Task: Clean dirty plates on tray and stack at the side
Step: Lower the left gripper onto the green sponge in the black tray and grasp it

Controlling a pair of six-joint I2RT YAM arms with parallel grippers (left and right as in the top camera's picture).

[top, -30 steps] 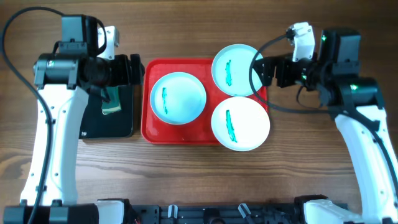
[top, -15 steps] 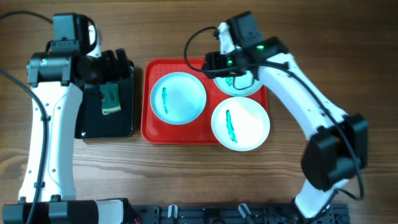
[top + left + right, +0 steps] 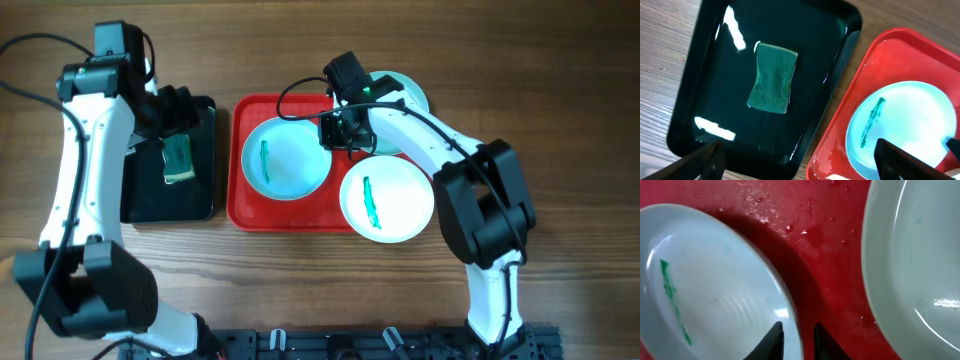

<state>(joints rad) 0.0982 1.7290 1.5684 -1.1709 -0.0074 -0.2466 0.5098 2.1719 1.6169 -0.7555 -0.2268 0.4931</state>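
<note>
I should next grab the green sponge by its narrow middle with my left gripper, so its wide ends and bottom stay free to clean plates.
Three pale plates lie on the red tray (image 3: pixel 236 205), each with a teal smear. The left plate (image 3: pixel 285 160) also appears in the left wrist view (image 3: pixel 905 125). The front right plate (image 3: pixel 390 200) lies clear, and the back right plate (image 3: pixel 408 92) is partly hidden under my right arm. My right gripper (image 3: pixel 332 135) is at the left plate's right edge. Its narrow jaws (image 3: pixel 797 341) are closing on that plate's rim (image 3: pixel 715 290), one finger inside and one outside over the tray. My left gripper (image 3: pixel 802 162) hangs wide open over the black tray, holding nothing.
A black tray (image 3: pixel 200 205) sits left of the red tray, with a green sponge (image 3: pixel 178 160) in it, also seen in the left wrist view (image 3: pixel 772 79). A second plate (image 3: pixel 920 255) lies close to the right of my right fingers. Bare wooden table surrounds both trays.
My right arm swung in from the right side of the table to the left plate, and its jaws narrowed onto the rim. The left arm shifted slightly over the black tray.
</note>
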